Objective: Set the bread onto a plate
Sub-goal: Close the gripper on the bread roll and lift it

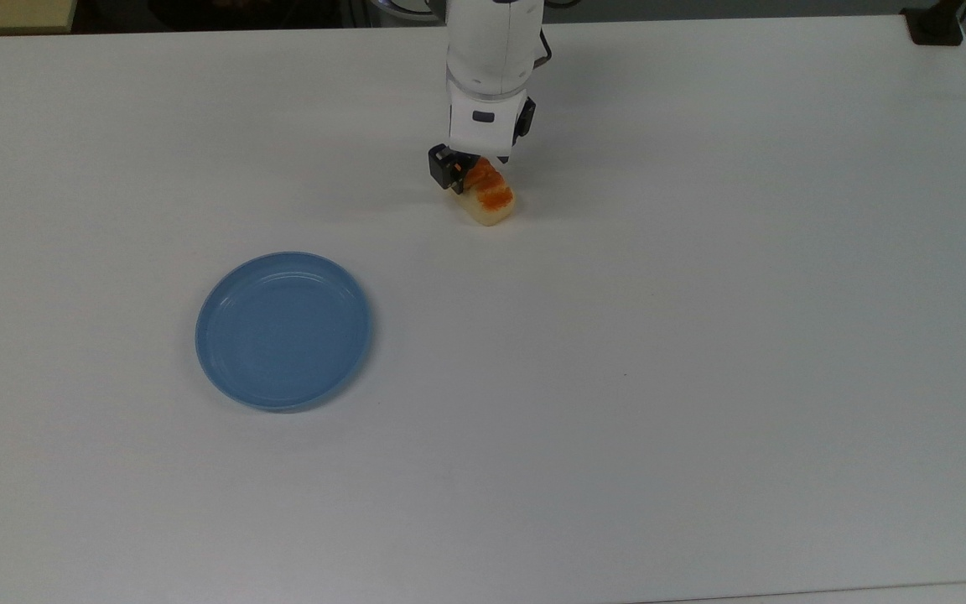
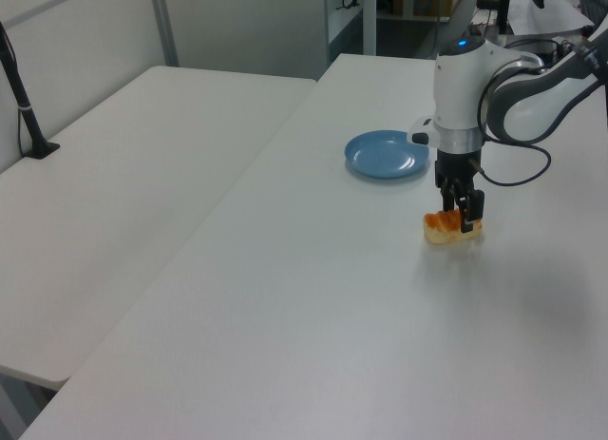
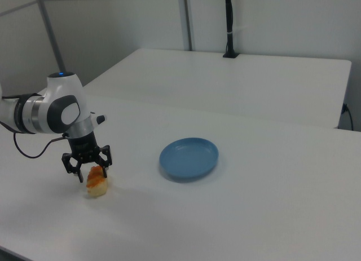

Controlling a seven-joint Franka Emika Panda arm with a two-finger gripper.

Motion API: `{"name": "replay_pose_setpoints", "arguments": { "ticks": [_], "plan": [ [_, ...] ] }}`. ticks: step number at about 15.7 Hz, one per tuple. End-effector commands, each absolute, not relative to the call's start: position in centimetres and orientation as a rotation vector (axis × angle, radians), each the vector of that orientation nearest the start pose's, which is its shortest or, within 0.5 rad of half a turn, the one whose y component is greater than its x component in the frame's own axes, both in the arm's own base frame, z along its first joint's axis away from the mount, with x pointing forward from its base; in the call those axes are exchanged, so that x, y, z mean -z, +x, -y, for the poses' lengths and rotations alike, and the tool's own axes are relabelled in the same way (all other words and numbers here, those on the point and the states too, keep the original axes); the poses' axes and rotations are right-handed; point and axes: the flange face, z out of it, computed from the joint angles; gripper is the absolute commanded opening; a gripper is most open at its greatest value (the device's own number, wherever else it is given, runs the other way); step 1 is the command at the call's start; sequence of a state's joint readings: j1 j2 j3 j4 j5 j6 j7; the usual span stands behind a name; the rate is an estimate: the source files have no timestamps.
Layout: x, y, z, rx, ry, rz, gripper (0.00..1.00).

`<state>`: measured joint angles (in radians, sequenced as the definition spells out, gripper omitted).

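I need to take hold of the bread across its orange-brown top [image 2: 443, 221] next, and then the bread can go on the plate [image 2: 387, 154].
The bread [image 1: 491, 201] is a small cream loaf with an orange-brown top, lying on the white table [image 1: 659, 335] in the top view's upper middle. My gripper [image 1: 475, 170] is open and hangs low over the loaf's far end, one finger on each side of it. In the left view the gripper [image 2: 457, 215] sits right on top of the bread [image 2: 452, 231]. In the right view the fingers of the gripper [image 3: 89, 166] stand spread wider than the bread [image 3: 96, 181]. The light blue plate [image 1: 282, 331] lies apart, toward the top view's lower left, with nothing on it.
A black post base [image 1: 936, 25] stands at the table's far right corner in the top view. A second white table [image 2: 123, 174] adjoins on the left view's left, with a black pole [image 2: 24, 98] clamped to it. The plate [image 3: 189, 158] sits right of the arm in the right view.
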<state>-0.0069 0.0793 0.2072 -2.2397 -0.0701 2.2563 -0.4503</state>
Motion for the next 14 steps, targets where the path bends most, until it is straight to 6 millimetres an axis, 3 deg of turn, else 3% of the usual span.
{"name": "replay_pose_setpoints", "arguments": {
  "ticks": [1,7,10,14],
  "plan": [
    [-31.5,51.1,-11.8,-0.088,-2.975,1.125,0.74],
    [-31.7,51.3,-11.8,-0.070,-3.007,1.106,0.49],
    [-32.6,51.5,-11.9,-0.055,-3.028,1.062,0.48],
    [-35.2,52.9,-11.2,-0.057,-3.050,0.986,0.46]
  ]
}}
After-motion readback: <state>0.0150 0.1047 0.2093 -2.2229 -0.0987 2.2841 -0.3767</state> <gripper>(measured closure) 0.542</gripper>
